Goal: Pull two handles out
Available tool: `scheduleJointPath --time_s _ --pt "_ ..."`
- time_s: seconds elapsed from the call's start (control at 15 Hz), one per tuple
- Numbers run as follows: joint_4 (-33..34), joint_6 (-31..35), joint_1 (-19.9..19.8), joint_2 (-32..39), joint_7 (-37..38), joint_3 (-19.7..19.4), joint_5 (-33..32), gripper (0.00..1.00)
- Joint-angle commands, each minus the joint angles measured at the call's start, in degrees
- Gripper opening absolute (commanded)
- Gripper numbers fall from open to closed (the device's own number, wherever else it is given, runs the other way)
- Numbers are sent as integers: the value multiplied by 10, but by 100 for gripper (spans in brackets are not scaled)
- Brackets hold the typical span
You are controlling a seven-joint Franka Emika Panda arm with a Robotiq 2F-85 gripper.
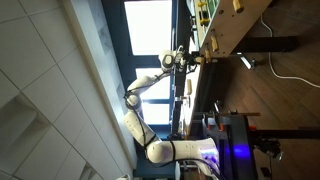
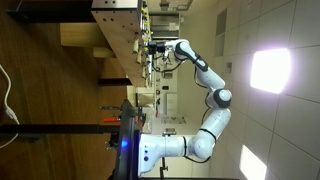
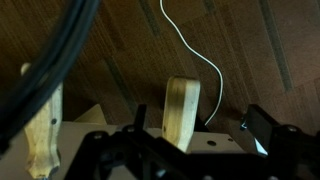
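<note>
The bar looks small between my fingers and they stop short of it, so my gripper needs to move down about 6 cm before closing on the pale wooden bar (image 3: 181, 109).
The light wooden unit (image 1: 218, 30) shows in both exterior views (image 2: 115, 18). A slim pale wooden handle (image 1: 208, 56) sticks out of it next to my gripper (image 1: 186, 60). In the wrist view the pale wooden handle (image 3: 182, 112) shows between my black fingers (image 3: 185, 150), with a gap to the right finger. A second wooden handle (image 3: 44, 128) stands to the left, partly behind black cables. My gripper (image 2: 154, 50) looks open, still short of the handle. It does not touch the handle yet.
A white cable (image 3: 196, 52) trails over the wooden floor (image 3: 250, 50); it also shows in an exterior view (image 1: 272, 52). Black metal frame bars (image 1: 268, 44) hold up the unit. The robot base (image 1: 195, 152) stands on a dark stand (image 2: 128, 140).
</note>
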Motion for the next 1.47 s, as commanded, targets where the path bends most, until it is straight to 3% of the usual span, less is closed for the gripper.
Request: scheduleJointPath --time_s 0.0,1.2,1.33,1.4 --pt "29 -34 0 0 4 -1 -8 100" --pt "66 -17 -3 62 -9 9 -4 100" --pt "63 -7 -4 64 -14 9 -6 74" --pt "63 -4 -5 66 -15 8 -6 68"
